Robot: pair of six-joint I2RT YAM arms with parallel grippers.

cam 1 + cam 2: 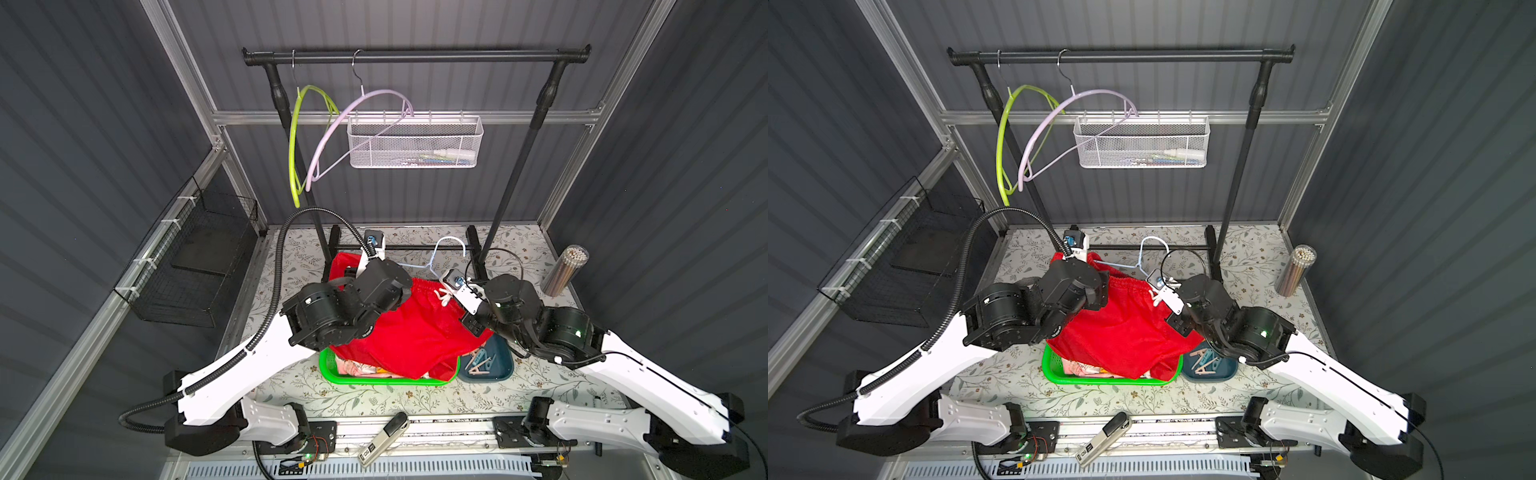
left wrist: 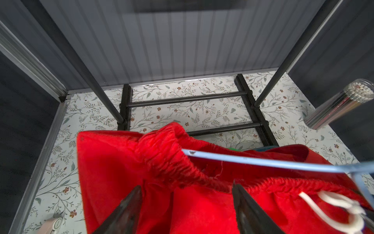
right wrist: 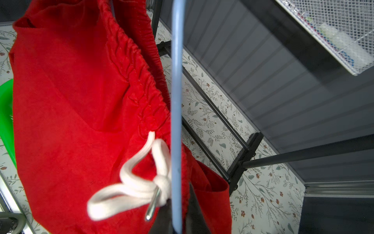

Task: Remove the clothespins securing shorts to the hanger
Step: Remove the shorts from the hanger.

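Observation:
My left gripper grabs the red shorts by the gathered waistband away from the drawstring knot next, to pull the shorts off the hanger.
The red shorts with a white drawstring hang on a light-blue hanger and droop over the green basket. My right gripper is shut on the hanger's bar beside the drawstring knot. Over the gathered waistband my left gripper is open, with red cloth below the gap between its fingers. No clothespin shows on the shorts. Several beige and blue clothespins lie in a dark blue tray. More shorts lie in the basket.
A black rack behind carries a green hanger and a lilac hanger. A white mesh basket hangs on the back wall. A black wire basket is at left, a clear tube of sticks at right.

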